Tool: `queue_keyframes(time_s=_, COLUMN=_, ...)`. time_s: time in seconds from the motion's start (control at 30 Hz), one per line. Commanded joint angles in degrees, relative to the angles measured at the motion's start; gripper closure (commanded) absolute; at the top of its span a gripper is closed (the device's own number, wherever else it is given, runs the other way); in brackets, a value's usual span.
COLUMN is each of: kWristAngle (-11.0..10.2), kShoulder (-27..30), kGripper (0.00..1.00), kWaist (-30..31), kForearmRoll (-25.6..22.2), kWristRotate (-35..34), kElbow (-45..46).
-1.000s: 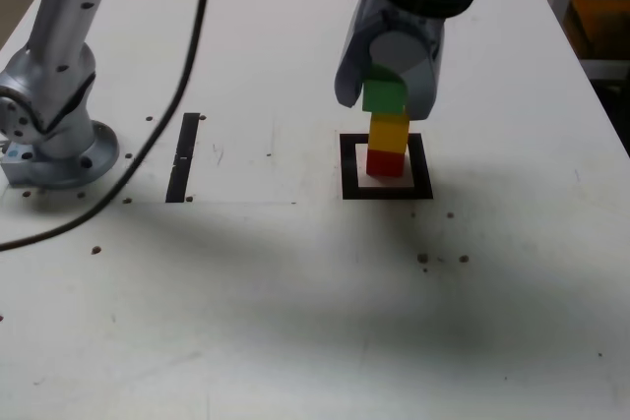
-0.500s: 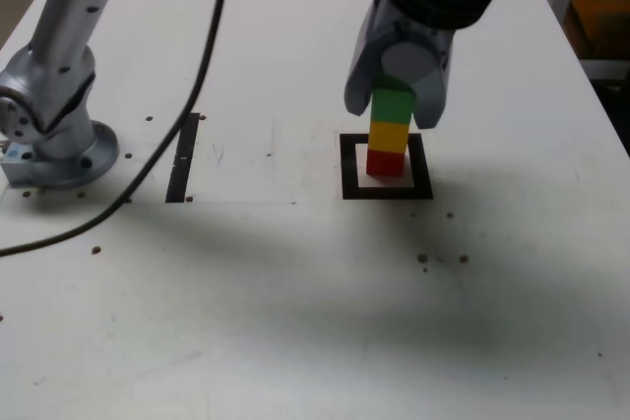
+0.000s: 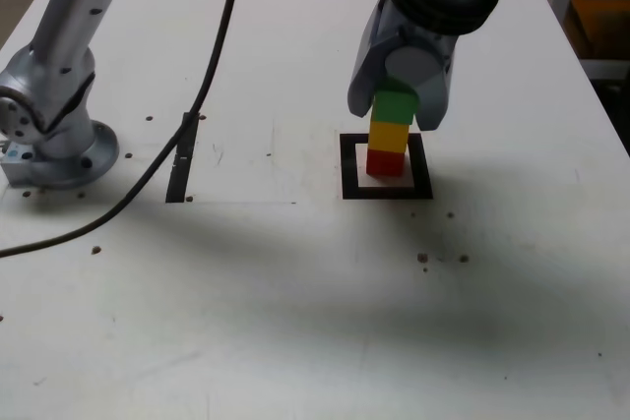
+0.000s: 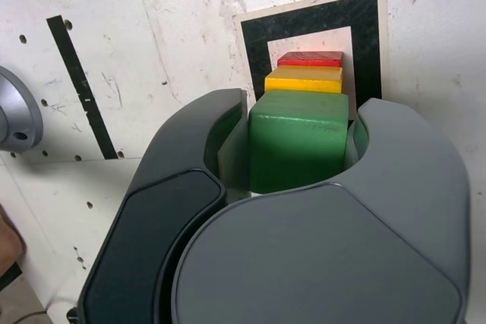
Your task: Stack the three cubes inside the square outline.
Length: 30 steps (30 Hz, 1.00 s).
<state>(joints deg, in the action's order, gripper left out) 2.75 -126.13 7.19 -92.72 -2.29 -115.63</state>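
In the exterior view the lower edge of the green cube (image 3: 396, 105) sits on the yellow cube (image 3: 390, 136), so it is now time for my gripper to open.
The three cubes form one upright column inside the square outline (image 3: 386, 167): red cube (image 3: 386, 161) on the table, yellow cube (image 3: 390, 136) on it, green cube (image 3: 396, 105) on top. My gripper (image 3: 398, 107) is closed around the green cube, its grey jaws on both sides. The wrist view shows the green cube (image 4: 299, 138) between the closed jaws, with the yellow cube (image 4: 304, 79) and red cube (image 4: 310, 58) stepped beyond it over the square outline (image 4: 254, 43).
The arm's silver base (image 3: 54, 130) stands at the exterior view's left, with a black cable (image 3: 202, 95) trailing across the white table. A straight black tape strip (image 3: 182, 156) lies between the base and the square. Small holes dot the tabletop.
The gripper has shifted slightly toward the exterior view's right with the green cube, which was tilted and offset and now sits squarely on the yellow cube.
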Motion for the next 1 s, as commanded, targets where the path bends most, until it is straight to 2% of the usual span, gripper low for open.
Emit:
queue_keyframes(time_s=0.0, kWristAngle=-0.1, kShoulder=0.4, kGripper=0.59, kWaist=-0.2, kForearmRoll=-1.2, kWristRotate=0.1, kElbow=0.3)
queue_keyframes(time_s=0.1, kWristAngle=-0.1, kShoulder=0.8, kGripper=0.56, kWaist=-0.2, kForearmRoll=-1.2, kWristRotate=0.1, kElbow=0.8)
queue_keyframes(time_s=0.33, kWristAngle=-0.1, kShoulder=1.1, kGripper=0.39, kWaist=-0.3, kForearmRoll=-1.2, kWristRotate=0.1, kElbow=1.2)
queue_keyframes(time_s=0.5, kWristAngle=-0.3, kShoulder=1.5, kGripper=0.14, kWaist=-0.4, kForearmRoll=-1.2, kWristRotate=0.1, kElbow=0.9)
queue_keyframes(time_s=0.6, kWristAngle=-0.9, kShoulder=2.0, kGripper=0.03, kWaist=-0.4, kForearmRoll=-1.2, kWristRotate=0.0, kElbow=0.9)
queue_keyframes(time_s=0.8, kWristAngle=-1.3, kShoulder=4.8, kGripper=0.0, kWaist=-0.4, kForearmRoll=-1.2, kWristRotate=0.0, kElbow=2.2)
queue_keyframes(time_s=0.97, kWristAngle=-1.3, kShoulder=11.5, kGripper=0.0, kWaist=-0.2, kForearmRoll=-1.2, kWristRotate=0.0, kElbow=5.6)
